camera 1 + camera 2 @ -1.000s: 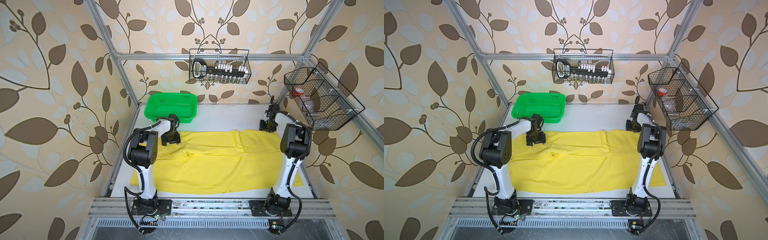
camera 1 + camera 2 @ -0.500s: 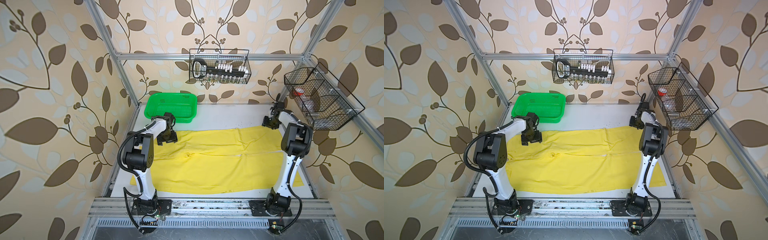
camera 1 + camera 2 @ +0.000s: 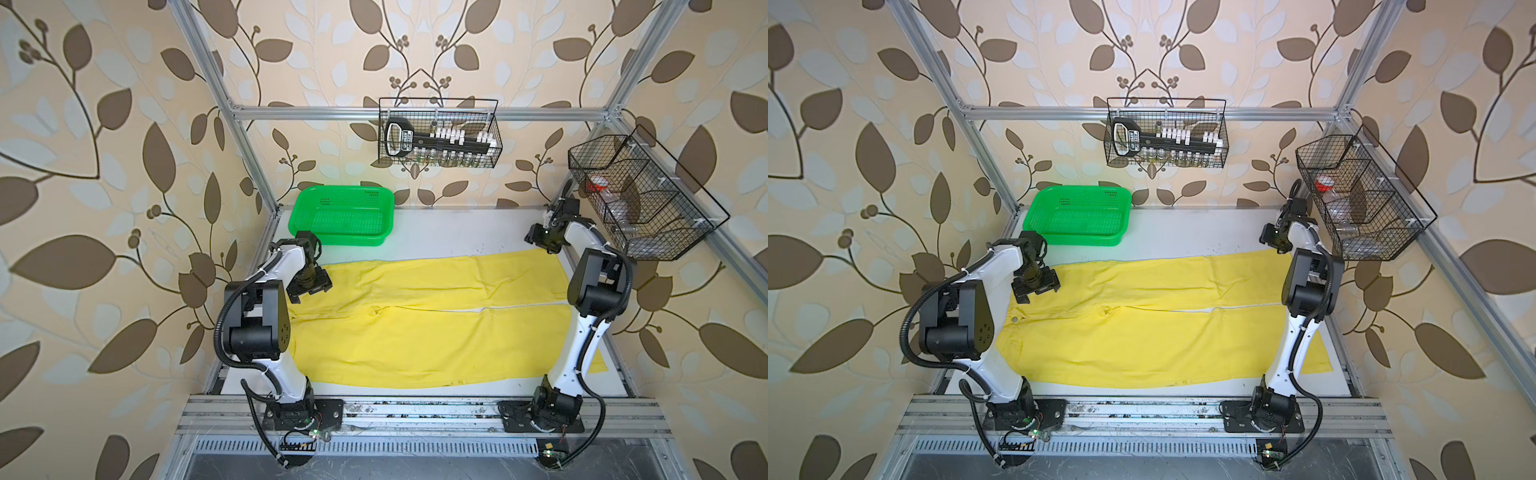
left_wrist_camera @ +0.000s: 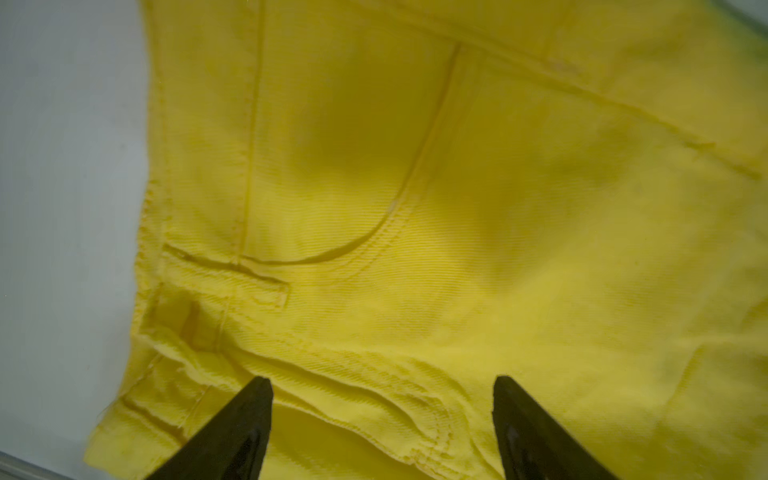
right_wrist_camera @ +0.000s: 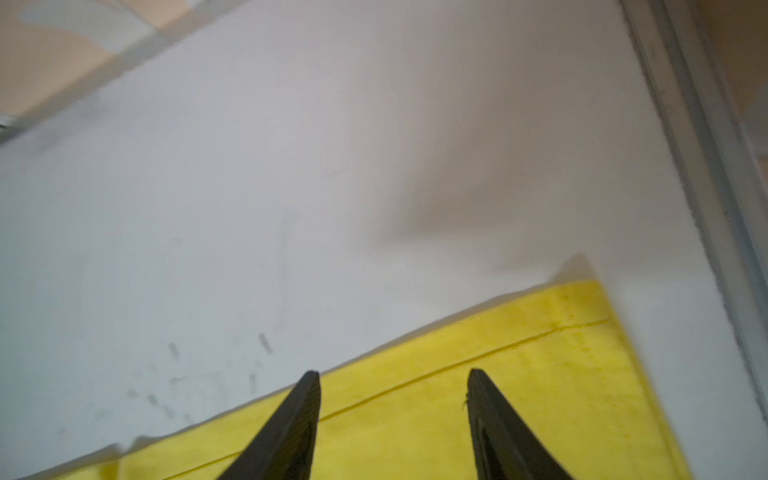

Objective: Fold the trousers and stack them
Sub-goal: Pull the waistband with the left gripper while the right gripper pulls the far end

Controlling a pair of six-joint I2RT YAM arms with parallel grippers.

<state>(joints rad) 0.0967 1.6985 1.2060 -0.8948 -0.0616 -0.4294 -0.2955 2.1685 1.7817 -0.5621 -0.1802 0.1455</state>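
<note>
The far waist corner (image 3: 326,272) of the yellow trousers (image 3: 415,328) is the part my left gripper needs to grab next. Then the far leg can be folded over the near one.
The yellow trousers (image 3: 415,328) (image 3: 1142,332) lie flat across the table, waist at the left and both legs running right. My left gripper (image 3: 309,286) (image 3: 1036,286) hovers over the far waist corner. In the left wrist view it is open (image 4: 382,390), with wrinkled waistband cloth (image 4: 353,374) below the fingers and nothing gripped. My right gripper (image 3: 540,243) (image 3: 1273,241) is at the far right hem corner. In the right wrist view it stands open (image 5: 392,378) above the hem (image 5: 519,374), holding nothing.
A green perforated basket (image 3: 343,216) (image 3: 1077,216) stands at the back left, just behind my left arm. Wire baskets hang on the back wall (image 3: 438,133) and the right wall (image 3: 640,199), close above my right wrist. Bare white table (image 3: 457,232) runs behind the trousers.
Both grippers' jaws have spread wider. My left gripper has shifted left along the waist. The far leg now lies flatter, with the cloth free of both grippers.
</note>
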